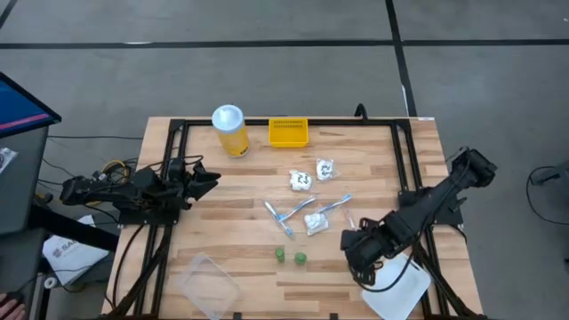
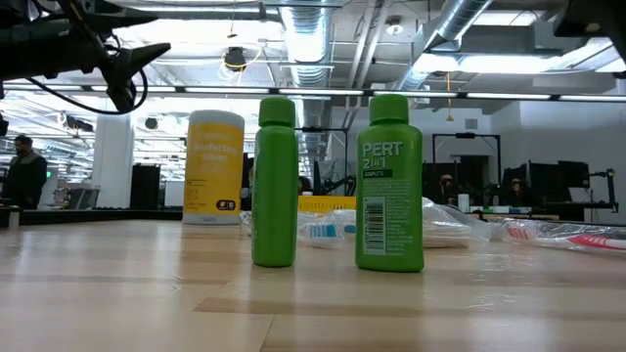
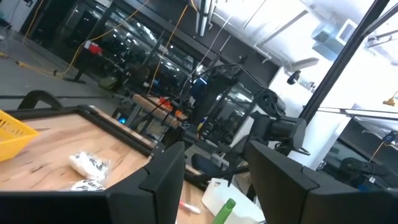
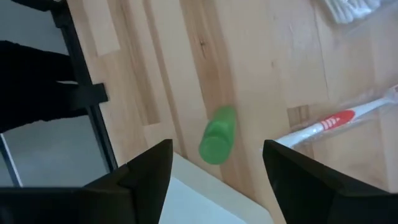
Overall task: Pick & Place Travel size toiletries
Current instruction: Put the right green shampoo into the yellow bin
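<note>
The right gripper's fingers are above the green cap (image 4: 215,149), so the right gripper needs to come down before it closes on the cap.
Two small green bottles (image 1: 279,255) (image 1: 300,259) stand upright on their bases near the table's near edge; the low view shows them close up (image 2: 274,181) (image 2: 389,183). A third green bottle (image 4: 217,134) rests on the wood just ahead of my right gripper (image 4: 217,149), which is open and hovers over it (image 1: 356,242). Blue-white sticks (image 1: 283,216) (image 1: 331,207) and a red-white stick (image 4: 336,118) lie flat mid-table among crinkled white packets (image 1: 302,180) (image 1: 325,169) (image 1: 317,224). My left gripper (image 1: 212,178) waits open and raised at the table's left edge (image 3: 214,149).
A tall yellow jar with a white lid (image 1: 229,130) and a small yellow tray (image 1: 288,132) stand at the far edge. A clear container (image 1: 206,283) sits at the near left. A white flat lid (image 1: 400,286) lies at the near right, beside my right gripper.
</note>
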Action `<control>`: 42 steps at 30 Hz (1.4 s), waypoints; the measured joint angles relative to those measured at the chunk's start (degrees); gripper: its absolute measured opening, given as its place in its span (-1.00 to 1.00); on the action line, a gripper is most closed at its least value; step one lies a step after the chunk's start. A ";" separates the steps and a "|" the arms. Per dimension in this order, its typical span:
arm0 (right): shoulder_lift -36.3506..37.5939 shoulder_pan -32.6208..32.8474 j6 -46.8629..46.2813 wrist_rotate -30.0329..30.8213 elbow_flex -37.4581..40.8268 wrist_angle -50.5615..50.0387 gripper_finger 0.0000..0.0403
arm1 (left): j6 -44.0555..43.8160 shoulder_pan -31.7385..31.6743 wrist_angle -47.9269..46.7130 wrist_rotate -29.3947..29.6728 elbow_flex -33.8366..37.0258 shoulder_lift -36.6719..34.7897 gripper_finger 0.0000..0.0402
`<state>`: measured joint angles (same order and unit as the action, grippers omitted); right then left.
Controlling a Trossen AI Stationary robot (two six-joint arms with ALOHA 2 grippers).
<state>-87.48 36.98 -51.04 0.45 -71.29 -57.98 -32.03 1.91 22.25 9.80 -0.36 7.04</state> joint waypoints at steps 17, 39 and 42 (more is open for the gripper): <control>-0.02 1.26 -1.51 -0.62 7.99 7.57 0.20 | 0.00 0.00 0.23 -0.07 0.00 0.62 -0.14; -0.04 1.82 -1.47 0.00 10.03 10.48 -0.22 | 0.00 0.00 0.71 -0.02 0.00 0.62 -0.14; -0.04 1.80 -1.28 0.00 10.03 10.48 -0.37 | 0.00 0.00 0.71 -0.02 -0.01 0.62 -0.14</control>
<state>-87.53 38.79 -52.33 0.45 -61.25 -47.50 -32.03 1.91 22.96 9.78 -0.37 7.66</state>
